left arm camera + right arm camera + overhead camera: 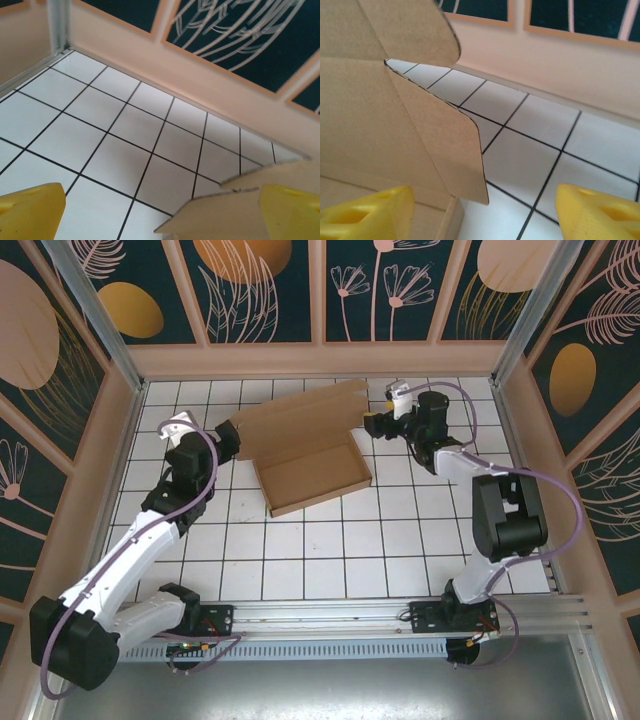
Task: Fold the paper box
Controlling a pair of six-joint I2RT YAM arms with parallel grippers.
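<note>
My right gripper pinches the rounded side flap (360, 416) at the lid's end next, fingers on both sides of the flap, to fold the flap inward.
The paper box (312, 478) lies mid-table as a shallow brown tray, with its lid panel (298, 418) raised toward the back wall. My left gripper (229, 441) is at the lid's left end and stands open. In the left wrist view its yellow fingers (31, 212) are far apart, and a cardboard flap (231, 216) reaches in beside the right one. My right gripper (373, 424) is at the lid's right end, also open. In the right wrist view a rounded side flap (441, 136) hangs between the wide-spread yellow fingers (598, 215), close to the left one and not pinched.
The white tiled floor (330, 550) is ringed by low peach walls (320, 360) with dark patterned panels above. The back wall is close behind the box lid. Both arm bases sit on the rail (330, 618) at the near edge.
</note>
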